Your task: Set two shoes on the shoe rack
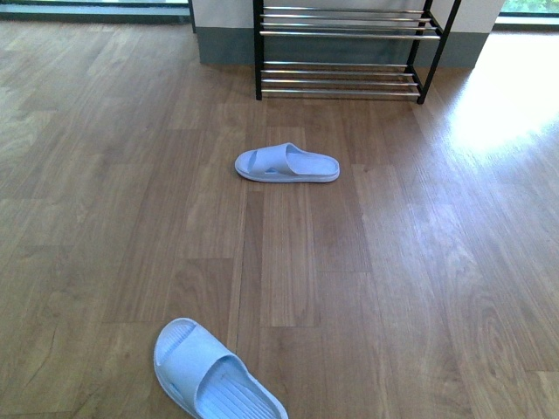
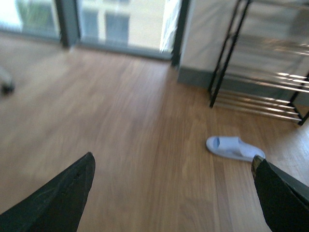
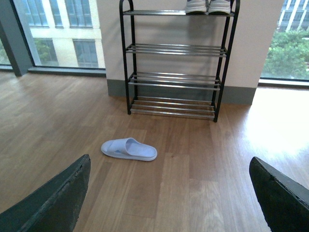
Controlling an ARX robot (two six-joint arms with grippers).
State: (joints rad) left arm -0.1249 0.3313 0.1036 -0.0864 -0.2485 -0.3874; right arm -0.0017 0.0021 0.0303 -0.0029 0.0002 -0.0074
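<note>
The pale blue slide needs to go on the shoe rack (image 1: 348,51), so my left gripper should grab the slide next by its wide strap (image 1: 190,358).
Two pale blue slides lie on the wood floor. One slide (image 1: 286,163) rests sideways in front of the shoe rack (image 1: 348,51), also seen as the slide (image 2: 234,148) and the slide (image 3: 128,149). A second slide (image 1: 215,376) lies near the front view's bottom edge. The black-framed shoe rack (image 3: 176,63) with chrome bars stands against the wall, and a pair of sneakers (image 3: 208,6) sits on its top shelf. My left gripper (image 2: 174,193) is open above bare floor. My right gripper (image 3: 169,193) is open too, short of the far slide. Neither holds anything.
Large windows (image 3: 58,34) run along the wall to the left of the rack, and another window (image 3: 289,41) is to its right. A grey skirting (image 3: 116,88) lines the wall base. Sunlight glares on the floor (image 1: 498,105) at the right.
</note>
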